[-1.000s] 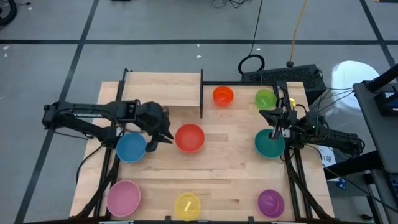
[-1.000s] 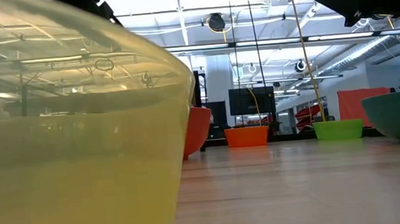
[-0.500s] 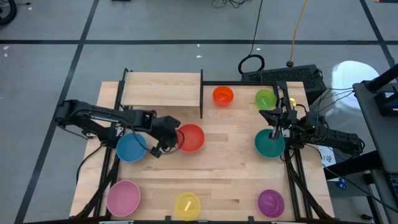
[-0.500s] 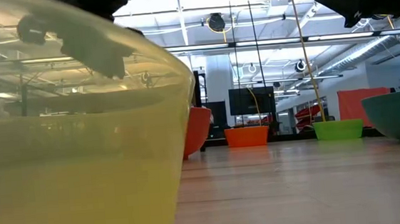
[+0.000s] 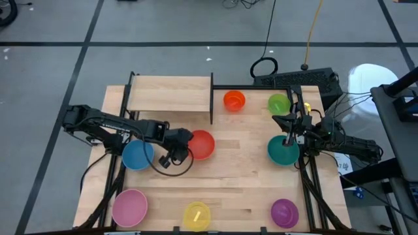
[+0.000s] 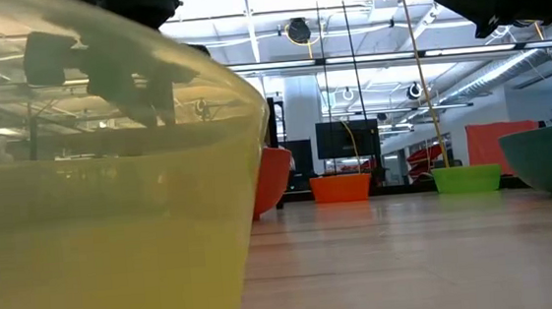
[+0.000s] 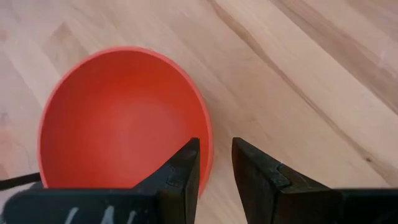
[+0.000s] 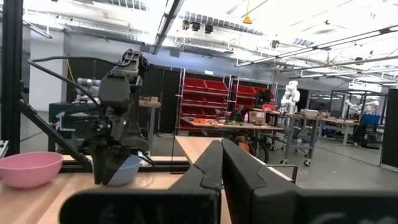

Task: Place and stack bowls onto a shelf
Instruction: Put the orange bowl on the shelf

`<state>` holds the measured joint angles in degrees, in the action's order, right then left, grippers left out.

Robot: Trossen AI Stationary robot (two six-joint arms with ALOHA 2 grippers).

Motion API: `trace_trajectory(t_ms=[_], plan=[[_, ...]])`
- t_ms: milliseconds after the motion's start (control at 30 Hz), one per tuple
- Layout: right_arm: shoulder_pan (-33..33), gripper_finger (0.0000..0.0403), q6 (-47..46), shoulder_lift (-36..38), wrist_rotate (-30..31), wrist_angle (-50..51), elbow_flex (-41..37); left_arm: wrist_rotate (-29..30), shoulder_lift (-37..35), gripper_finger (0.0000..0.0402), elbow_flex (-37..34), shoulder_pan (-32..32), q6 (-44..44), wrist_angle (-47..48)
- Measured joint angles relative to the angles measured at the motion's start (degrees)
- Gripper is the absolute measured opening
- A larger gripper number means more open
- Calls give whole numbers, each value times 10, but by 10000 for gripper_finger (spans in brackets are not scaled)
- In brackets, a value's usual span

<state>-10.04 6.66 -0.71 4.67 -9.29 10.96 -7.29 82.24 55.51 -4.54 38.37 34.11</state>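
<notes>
Next, my left gripper grips the red bowl by its rim (image 5: 193,155) to set it onto the empty shelf (image 5: 171,93) for stacking.
The red bowl (image 5: 201,144) sits upright on the tabletop, right of the blue bowl (image 5: 138,155). My left gripper (image 5: 185,149) is open at the red bowl's left rim. In the left wrist view (image 7: 216,165) its fingers stand astride that rim. My right gripper (image 5: 289,132) is shut and hangs above the teal bowl (image 5: 283,151), well clear of it in the low view (image 6: 461,2). The shelf (image 5: 168,94), with its black upright (image 5: 211,98), is at the table's far left and holds no bowl. My left gripper comes slanting down from the table's left at the red bowl's rim (image 7: 208,146). One finger (image 7: 180,177) is above the bowl and the other (image 7: 255,171) outside over the table. Neither finger touches the rim. The bowl rests on the table.
Orange bowl (image 5: 234,100) and green bowl (image 5: 278,103) stand at the far edge. Pink bowl (image 5: 129,207), yellow bowl (image 5: 196,215) and purple bowl (image 5: 285,212) line the near edge. The yellow bowl (image 6: 101,188) blocks the left half of the low view.
My left gripper has moved toward the table's right and slightly nearer, from beside the blue bowl to the red bowl's left rim, and has come down lower. The bowls have stayed in place.
</notes>
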Motion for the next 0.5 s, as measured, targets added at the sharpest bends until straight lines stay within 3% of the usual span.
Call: trace_trajectory(t_ms=[500], plan=[[0,0,0,0,0,0,0,-1,23,99,-1,0,-1,2]])
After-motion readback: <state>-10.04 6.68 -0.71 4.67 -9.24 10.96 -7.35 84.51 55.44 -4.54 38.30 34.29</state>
